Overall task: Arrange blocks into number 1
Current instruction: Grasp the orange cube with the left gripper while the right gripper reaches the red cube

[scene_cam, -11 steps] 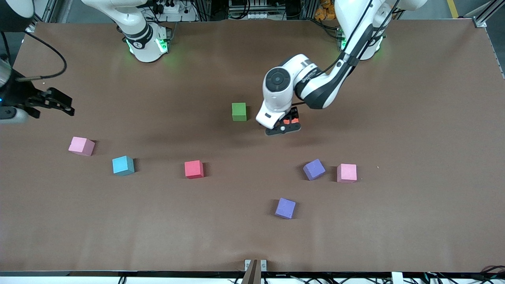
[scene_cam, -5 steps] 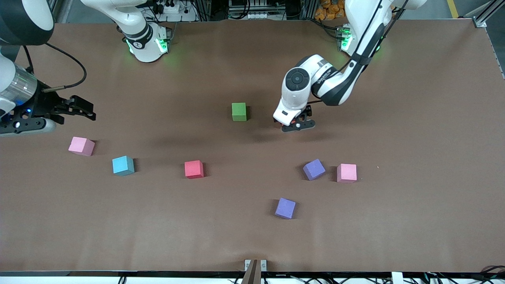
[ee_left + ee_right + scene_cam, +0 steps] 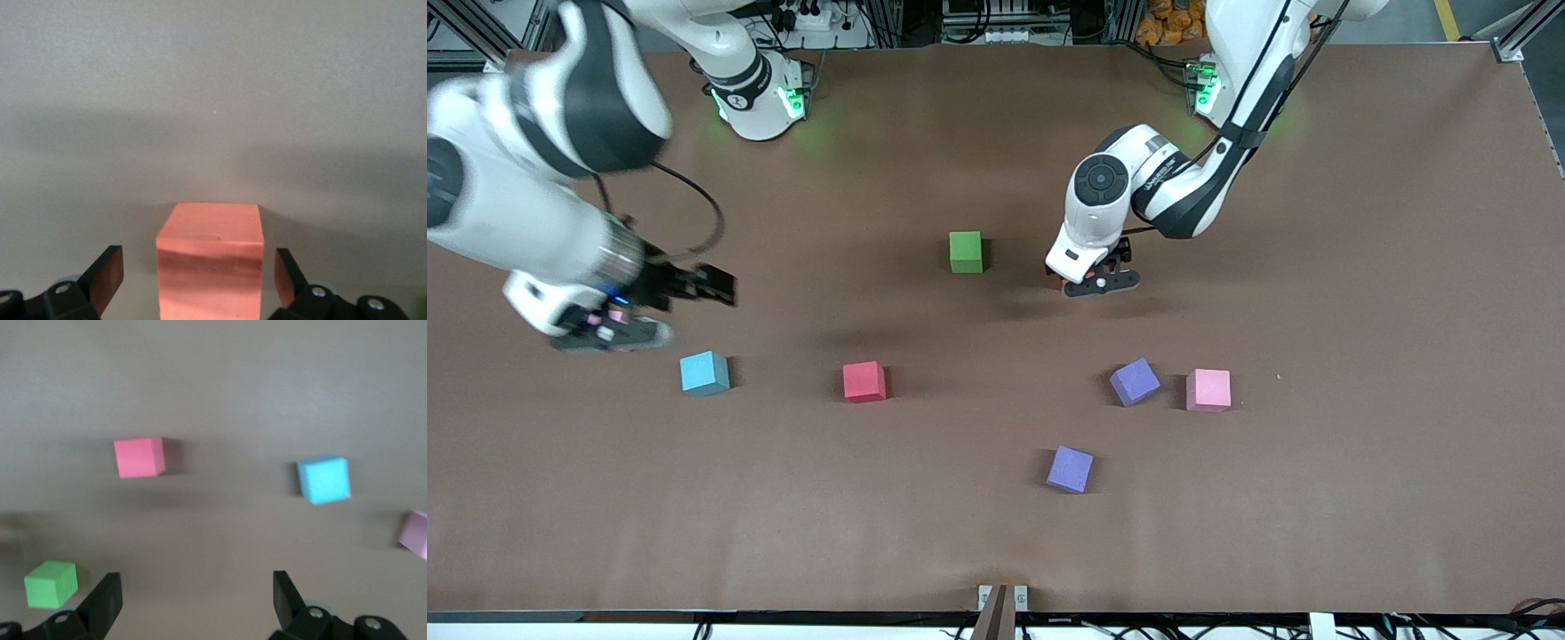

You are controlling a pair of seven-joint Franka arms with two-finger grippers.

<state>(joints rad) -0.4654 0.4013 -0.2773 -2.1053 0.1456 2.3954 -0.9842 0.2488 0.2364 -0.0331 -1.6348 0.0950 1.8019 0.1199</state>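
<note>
I will next grab the orange block by its opposite sides with my left gripper. Then I will set it in line with the green block for the figure.
An orange block stands on the table between the fingers of my left gripper, which is open with a gap on each side. In the front view this gripper is beside the green block, toward the left arm's end, and hides the orange block. My right gripper is open and empty over a mostly hidden pink block. On the table lie a light blue block, a red block, two purple blocks and a second pink block.
The right wrist view shows the red block, the light blue block, the green block and an edge of the pink block. The brown table carries only the blocks.
My right arm has swung in from the table's end to above the pink block. The left gripper has moved away from the green block, toward the left arm's end.
</note>
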